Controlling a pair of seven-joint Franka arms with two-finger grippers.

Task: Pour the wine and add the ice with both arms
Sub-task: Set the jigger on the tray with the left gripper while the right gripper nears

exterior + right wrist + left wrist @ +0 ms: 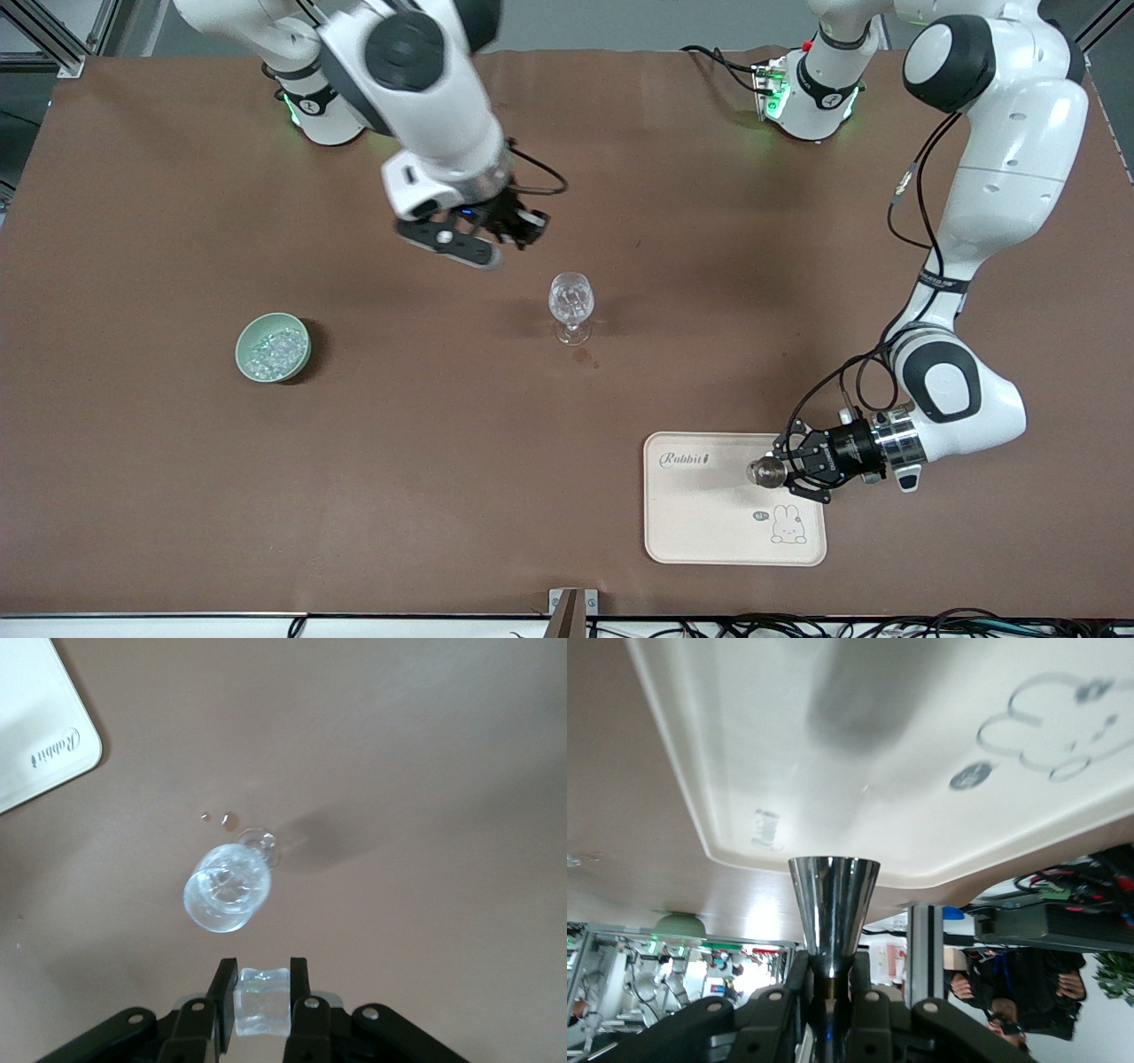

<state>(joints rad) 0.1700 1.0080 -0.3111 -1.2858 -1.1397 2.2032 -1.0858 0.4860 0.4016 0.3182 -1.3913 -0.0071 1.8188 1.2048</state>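
Note:
The ice cube [262,1001] hangs short of the wine glass's rim, so it should go about 10 cm down and about 6 cm across, over the glass, in my right gripper before the release.
A clear stemmed wine glass [571,306] stands upright mid-table, with glinting lumps in its bowl [229,888]. My right gripper [516,229] hangs over the table beside the glass, toward the arms' bases. It is shut on a clear ice cube [263,1001], which sits between its fingers [263,990]. My left gripper [787,470] is low over the cream tray [709,532]. It is shut on the narrow neck of a shiny metal cup [765,472] held upside down. The cup's flared mouth [833,895] points down at the tray. No wine is visible.
A pale green bowl [273,347] full of small ice lumps sits toward the right arm's end of the table. A few small dark drops [586,357] lie on the brown table by the glass's foot. The tray has a rabbit drawing [787,525].

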